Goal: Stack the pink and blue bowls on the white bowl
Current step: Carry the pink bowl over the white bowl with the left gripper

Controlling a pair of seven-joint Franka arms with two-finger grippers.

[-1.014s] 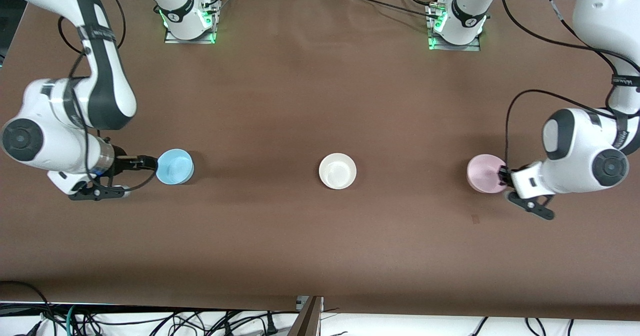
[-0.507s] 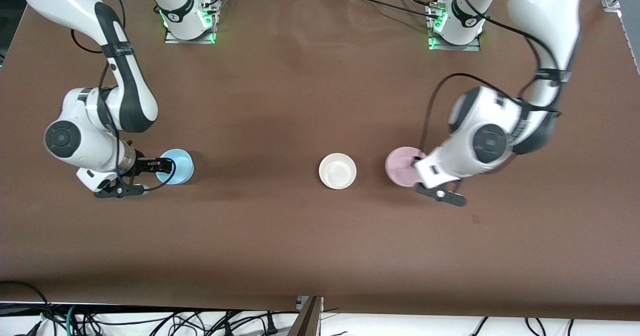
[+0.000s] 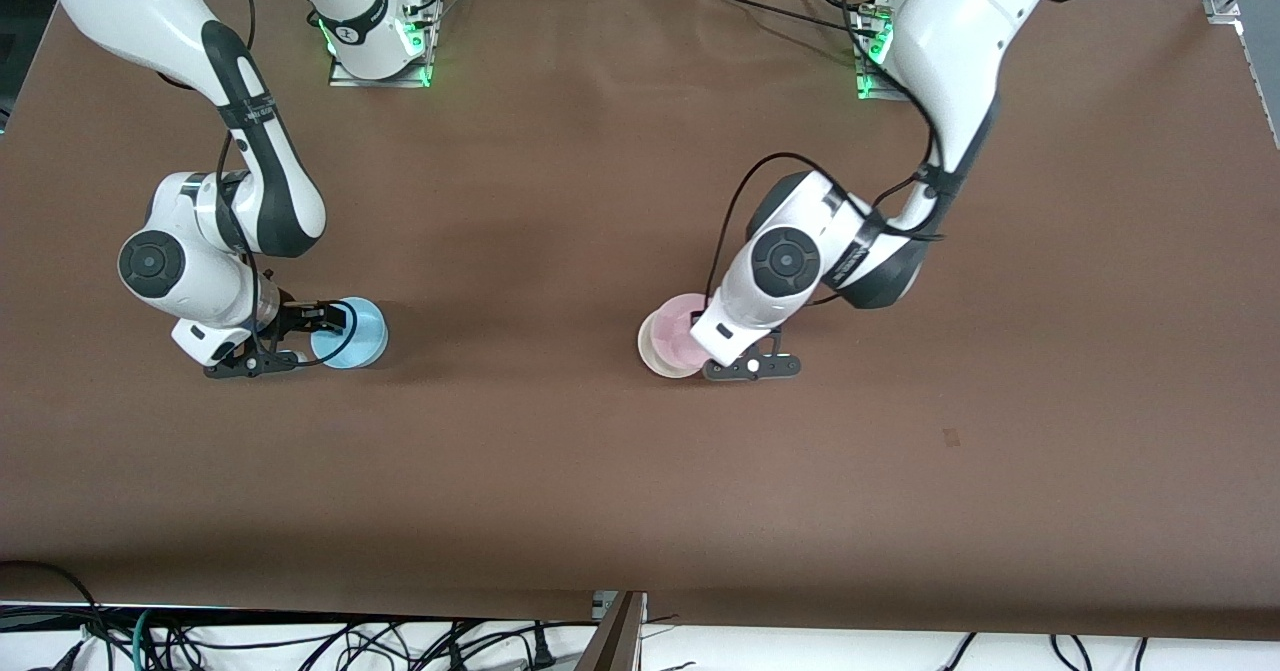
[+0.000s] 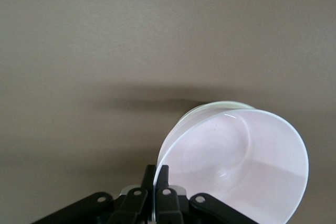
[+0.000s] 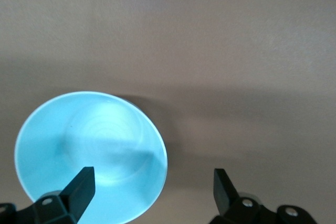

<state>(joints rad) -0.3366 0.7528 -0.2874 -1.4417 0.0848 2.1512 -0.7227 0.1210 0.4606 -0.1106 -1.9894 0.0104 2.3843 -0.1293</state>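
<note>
My right gripper picks up the sky blue bowl by its rim (image 3: 349,366) next, to stack it on the white bowl (image 3: 650,359) with the pink one.
The pale pink bowl (image 3: 675,329) is pinched by its rim in my left gripper (image 3: 708,325), which is shut on it. It hangs tilted over the white bowl (image 3: 650,359) at the table's middle; only a strip of white rim shows. I cannot tell whether they touch. The left wrist view shows the gripper (image 4: 156,172) shut on the pink bowl (image 4: 236,166), with the white rim (image 4: 215,105) past it. The sky blue bowl (image 3: 355,333) stands toward the right arm's end. My right gripper (image 3: 325,319) is open astride its rim, as the right wrist view (image 5: 152,183) shows over the blue bowl (image 5: 89,145).
The table is covered with a brown cloth (image 3: 600,471). The two arm bases (image 3: 380,41) (image 3: 910,51) stand at the edge farthest from the front camera. Cables hang below the edge nearest to it.
My left arm has carried the pink bowl from its end of the table to over the white bowl. My right gripper has moved in onto the blue bowl's rim.
</note>
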